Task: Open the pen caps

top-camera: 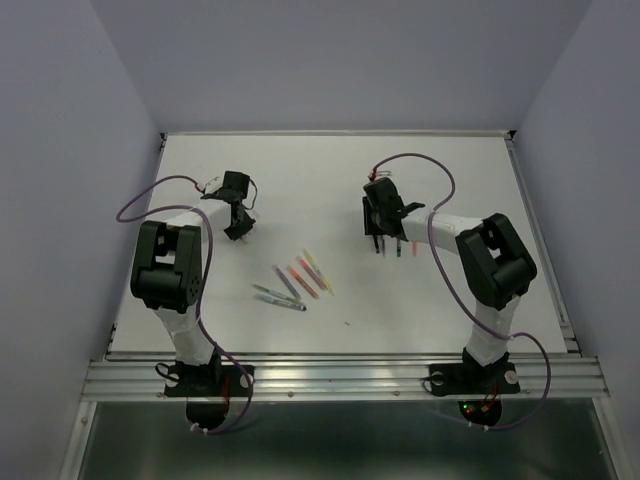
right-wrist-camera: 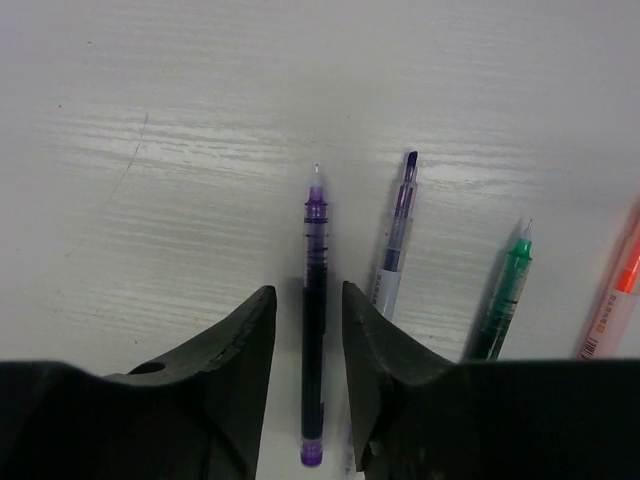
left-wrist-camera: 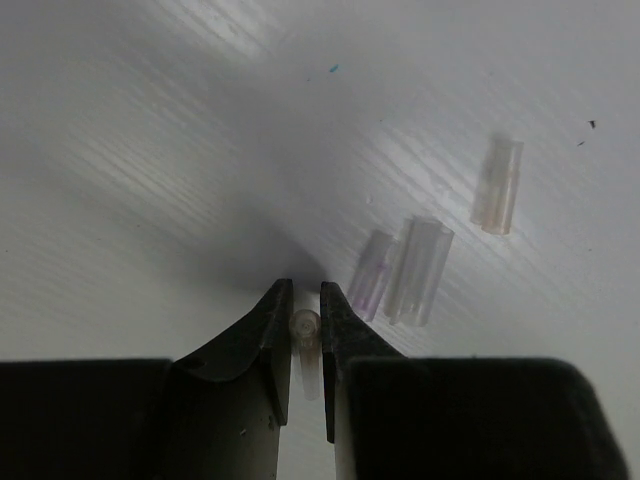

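Note:
I should open my left gripper now. The clear pen cap [left-wrist-camera: 305, 327] is just above the table, so the cap would land beside the loose caps.
My left gripper [left-wrist-camera: 305, 290] is shut on a clear pen cap [left-wrist-camera: 305, 327], held just above the table. Three more clear caps [left-wrist-camera: 420, 270] lie loose to its right. In the top view the left gripper [top-camera: 237, 232] is at the back left. My right gripper [right-wrist-camera: 307, 292] is open and straddles an uncapped purple pen [right-wrist-camera: 314, 250] lying on the table; its jaws stand clear of the barrel on both sides. A violet pen [right-wrist-camera: 397, 240], a green pen [right-wrist-camera: 508, 280] and an orange pen [right-wrist-camera: 620, 300] lie uncapped to its right. The right gripper [top-camera: 383, 243] is at the back right.
Several capped pens [top-camera: 298, 280] lie fanned out in the middle of the white table [top-camera: 450, 300], between the two arms. Purple cables [top-camera: 445, 180] loop from each wrist. A metal rail [top-camera: 340, 375] runs along the near edge.

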`<state>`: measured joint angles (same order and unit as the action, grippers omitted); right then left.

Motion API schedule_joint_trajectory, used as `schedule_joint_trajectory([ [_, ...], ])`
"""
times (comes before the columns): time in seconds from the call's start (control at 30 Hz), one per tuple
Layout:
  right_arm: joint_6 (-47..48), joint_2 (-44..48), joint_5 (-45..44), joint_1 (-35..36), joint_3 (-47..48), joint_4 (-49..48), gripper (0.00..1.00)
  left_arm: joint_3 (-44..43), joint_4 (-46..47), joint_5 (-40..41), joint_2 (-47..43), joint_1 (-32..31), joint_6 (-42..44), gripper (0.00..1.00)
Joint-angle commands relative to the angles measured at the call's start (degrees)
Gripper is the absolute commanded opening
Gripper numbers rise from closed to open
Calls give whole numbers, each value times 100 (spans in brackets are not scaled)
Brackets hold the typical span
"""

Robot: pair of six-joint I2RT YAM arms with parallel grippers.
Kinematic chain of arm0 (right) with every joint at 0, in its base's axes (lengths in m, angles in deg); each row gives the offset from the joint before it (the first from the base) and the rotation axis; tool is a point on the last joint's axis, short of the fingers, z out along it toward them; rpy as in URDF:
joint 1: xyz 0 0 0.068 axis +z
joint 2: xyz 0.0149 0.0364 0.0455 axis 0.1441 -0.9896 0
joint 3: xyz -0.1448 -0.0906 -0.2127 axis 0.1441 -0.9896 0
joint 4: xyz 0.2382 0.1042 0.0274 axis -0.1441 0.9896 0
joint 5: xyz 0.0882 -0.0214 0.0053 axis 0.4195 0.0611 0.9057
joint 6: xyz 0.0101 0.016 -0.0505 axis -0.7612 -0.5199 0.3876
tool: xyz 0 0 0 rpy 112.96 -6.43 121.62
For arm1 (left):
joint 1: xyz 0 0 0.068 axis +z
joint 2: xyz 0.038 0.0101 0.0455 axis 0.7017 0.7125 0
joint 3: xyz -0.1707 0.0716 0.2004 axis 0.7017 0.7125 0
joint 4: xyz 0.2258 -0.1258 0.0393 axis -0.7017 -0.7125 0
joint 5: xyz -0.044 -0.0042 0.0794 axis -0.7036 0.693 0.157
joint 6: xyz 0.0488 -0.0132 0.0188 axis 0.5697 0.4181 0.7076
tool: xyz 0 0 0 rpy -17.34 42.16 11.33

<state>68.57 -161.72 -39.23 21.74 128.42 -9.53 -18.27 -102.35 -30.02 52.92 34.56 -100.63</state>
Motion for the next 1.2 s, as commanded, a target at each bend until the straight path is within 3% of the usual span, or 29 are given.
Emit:
schedule_joint_trajectory([
  [0.0,53,56,-214,-31,309,49,41,-316,-64,195,35,33,-32,6],
  [0.2,290,380,225,-31,116,58,69,-298,-47,73,62,33,-6,27],
  [0.6,765,1400,903,451,-227,76,100,-237,-214,2,-491,33,3,52],
  [0.67,835,1471,841,706,-262,84,100,-219,-241,-50,-676,33,12,57],
  [0.73,888,1462,789,882,-262,102,100,-201,-241,-86,-938,33,73,68],
  [0.77,949,1401,710,1048,-245,119,100,-201,-241,-112,-1036,24,74,75],
  [0.8,985,1348,701,1128,-227,154,100,-201,-241,-121,-1150,24,82,88],
  [0.87,1073,1147,666,1277,-122,233,100,-201,-241,-165,-1510,24,91,99],
  [1.17,1117,303,411,1893,405,322,100,-140,-206,-262,-2557,24,100,99],
])
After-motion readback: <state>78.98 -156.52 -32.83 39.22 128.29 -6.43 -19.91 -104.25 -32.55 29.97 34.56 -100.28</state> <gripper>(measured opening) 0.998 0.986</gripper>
